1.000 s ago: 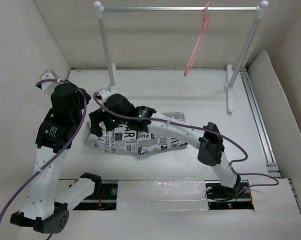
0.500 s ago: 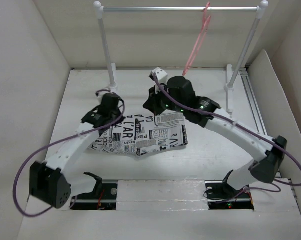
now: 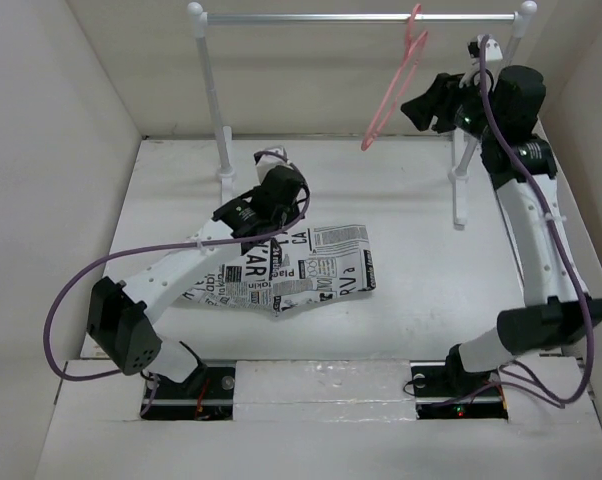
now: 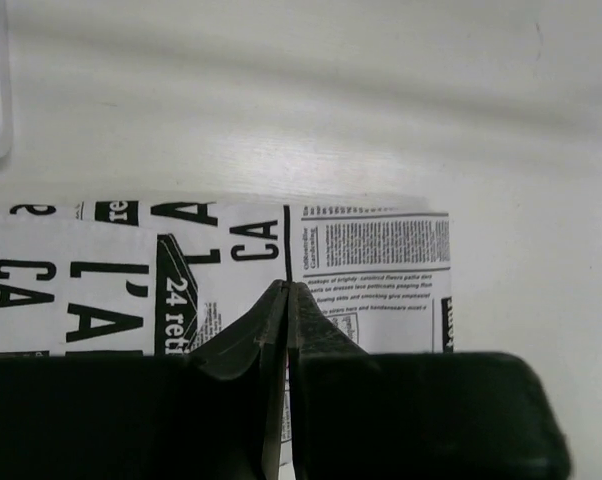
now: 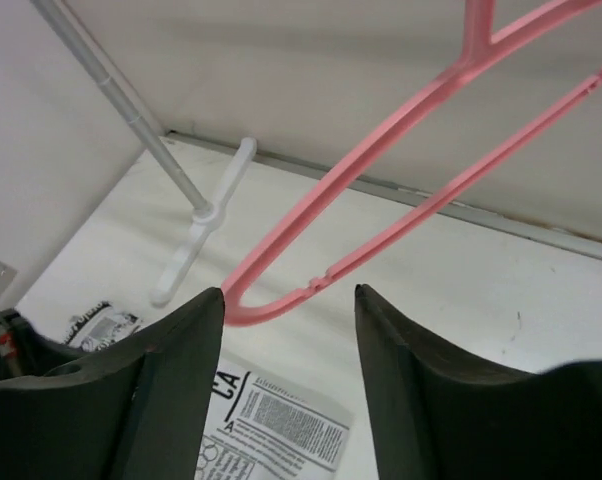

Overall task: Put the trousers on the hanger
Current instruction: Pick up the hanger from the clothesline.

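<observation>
I will reach for the hanger with my right gripper and grab its lower corner (image 3: pixel 368 142). The hanger's hook will stay free to come off the bar (image 3: pixel 311 17).
The trousers (image 3: pixel 311 268) lie folded flat on the table, white with black newsprint. My left gripper (image 3: pixel 281 207) points down over their far edge. In the left wrist view its jaws (image 4: pixel 286 288) are shut, tips over the print (image 4: pixel 366 262), with no cloth seen between them. The pink hanger (image 3: pixel 385 105) hangs by its hook from the rail (image 3: pixel 311 17) at the back. My right gripper (image 3: pixel 417 107) is raised just right of it and open. In the right wrist view (image 5: pixel 287 295) the hanger's lower corner (image 5: pixel 243 308) sits just ahead of the left finger. The trousers (image 5: pixel 281 420) show far below.
The rail stands on two white posts, left (image 3: pixel 213 90) and right (image 3: pixel 486 105), each with a foot on the table. White walls close in the left, back and right sides. A metal track (image 3: pixel 516 230) runs along the right.
My right arm left the trousers and swung up to the hanger at the back right. My left arm reached across to the trousers' far edge. The hanger's lower end shifted slightly.
</observation>
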Controlling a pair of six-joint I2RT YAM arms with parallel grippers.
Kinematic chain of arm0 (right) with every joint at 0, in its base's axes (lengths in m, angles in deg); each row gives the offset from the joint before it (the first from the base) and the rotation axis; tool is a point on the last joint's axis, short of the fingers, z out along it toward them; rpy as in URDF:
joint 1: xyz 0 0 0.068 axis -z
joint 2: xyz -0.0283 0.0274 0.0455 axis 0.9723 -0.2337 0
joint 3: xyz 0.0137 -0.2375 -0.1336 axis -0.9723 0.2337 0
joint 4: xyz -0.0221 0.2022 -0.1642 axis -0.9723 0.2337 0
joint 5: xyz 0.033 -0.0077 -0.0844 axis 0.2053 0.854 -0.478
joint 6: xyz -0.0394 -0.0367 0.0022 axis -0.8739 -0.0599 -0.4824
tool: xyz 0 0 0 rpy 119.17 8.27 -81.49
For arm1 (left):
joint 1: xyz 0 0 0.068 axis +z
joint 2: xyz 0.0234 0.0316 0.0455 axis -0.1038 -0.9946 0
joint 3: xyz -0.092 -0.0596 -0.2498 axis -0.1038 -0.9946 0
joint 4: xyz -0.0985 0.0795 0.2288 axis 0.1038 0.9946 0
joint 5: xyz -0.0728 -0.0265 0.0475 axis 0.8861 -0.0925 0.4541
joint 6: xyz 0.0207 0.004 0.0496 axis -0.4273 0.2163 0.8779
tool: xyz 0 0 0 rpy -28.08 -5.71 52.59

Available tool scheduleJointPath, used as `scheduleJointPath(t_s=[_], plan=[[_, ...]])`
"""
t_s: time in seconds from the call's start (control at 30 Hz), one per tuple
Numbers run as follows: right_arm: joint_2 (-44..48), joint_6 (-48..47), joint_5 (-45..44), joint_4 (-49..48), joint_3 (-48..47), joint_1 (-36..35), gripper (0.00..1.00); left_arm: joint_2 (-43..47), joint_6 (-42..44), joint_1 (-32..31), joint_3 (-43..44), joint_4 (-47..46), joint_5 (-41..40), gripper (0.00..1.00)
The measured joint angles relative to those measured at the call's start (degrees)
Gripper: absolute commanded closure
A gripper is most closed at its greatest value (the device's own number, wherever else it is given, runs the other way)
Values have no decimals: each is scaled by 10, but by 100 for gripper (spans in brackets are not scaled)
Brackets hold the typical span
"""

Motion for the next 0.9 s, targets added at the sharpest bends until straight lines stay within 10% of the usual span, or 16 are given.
scheduleJointPath(t_s=[0.23,0.9], plan=[[-129,73,84,-66,-23,22,14,51,12,11,-143,-67,102,91],[-169,267,163,-365,81,-23,18,52,14,7,-194,-97,153,81]])
